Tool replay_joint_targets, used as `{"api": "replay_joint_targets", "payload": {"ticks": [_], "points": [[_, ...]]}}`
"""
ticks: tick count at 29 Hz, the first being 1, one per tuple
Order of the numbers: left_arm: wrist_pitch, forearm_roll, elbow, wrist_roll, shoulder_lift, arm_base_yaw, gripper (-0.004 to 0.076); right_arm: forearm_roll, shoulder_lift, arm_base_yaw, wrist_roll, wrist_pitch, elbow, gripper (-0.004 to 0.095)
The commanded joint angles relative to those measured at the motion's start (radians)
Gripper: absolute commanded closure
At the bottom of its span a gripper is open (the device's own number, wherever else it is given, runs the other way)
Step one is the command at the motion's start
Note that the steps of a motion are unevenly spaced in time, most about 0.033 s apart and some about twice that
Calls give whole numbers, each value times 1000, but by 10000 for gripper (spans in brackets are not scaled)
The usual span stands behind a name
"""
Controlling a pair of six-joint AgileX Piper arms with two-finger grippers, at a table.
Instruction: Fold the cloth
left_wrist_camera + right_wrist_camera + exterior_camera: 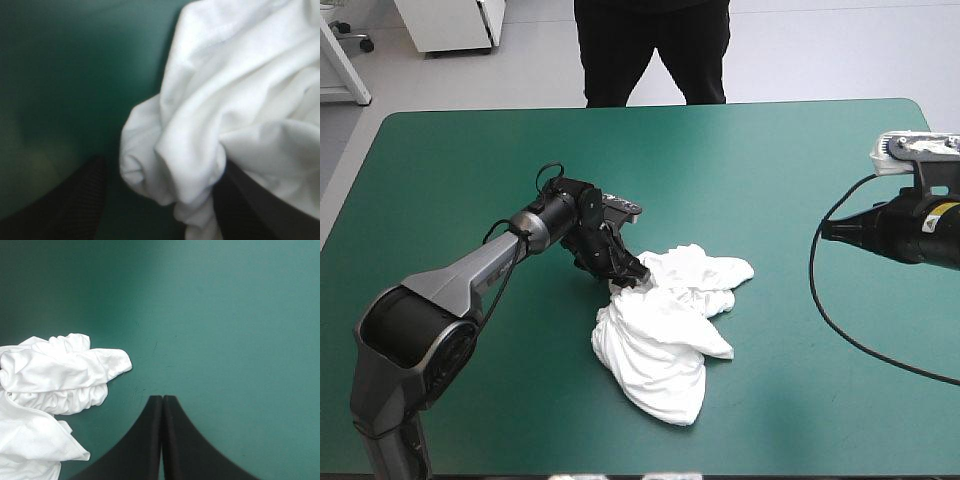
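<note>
My left gripper should next grab the crumpled T-shirt by the bunched fold at its edge (621, 291), so that it can spread the T-shirt out for folding.
The white T-shirt (665, 335) lies as a crumpled heap near the middle of the teal-green table (450, 180). My left gripper (626, 275) is down at the heap's far left edge. In the left wrist view its black fingers (75, 200) stand apart, open, and a bunched fold of the T-shirt (200, 125) sits between them. In the right wrist view my right gripper (162, 401) is shut in one pointed arch above bare cover. The T-shirt (55, 375) lies off to its side, apart from it.
Open cover lies on all sides of the heap. A black cable (840, 320) curves over the table at the right. The right arm (910, 230) hangs over the table's right edge.
</note>
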Motion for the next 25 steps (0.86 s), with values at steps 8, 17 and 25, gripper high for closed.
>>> {"api": "replay_joint_targets", "payload": {"ticks": [8,17,25], "points": [[-22,-11,-18,21,6,-4,728,-5,-6,-7,-1,-3,-21,924],[-2,-11,-18,21,6,-4,733,115,164,21,-92,-3,-21,461],[11,-11,-18,21,6,-4,733,69,327,168,-79,-19,-21,380]]}}
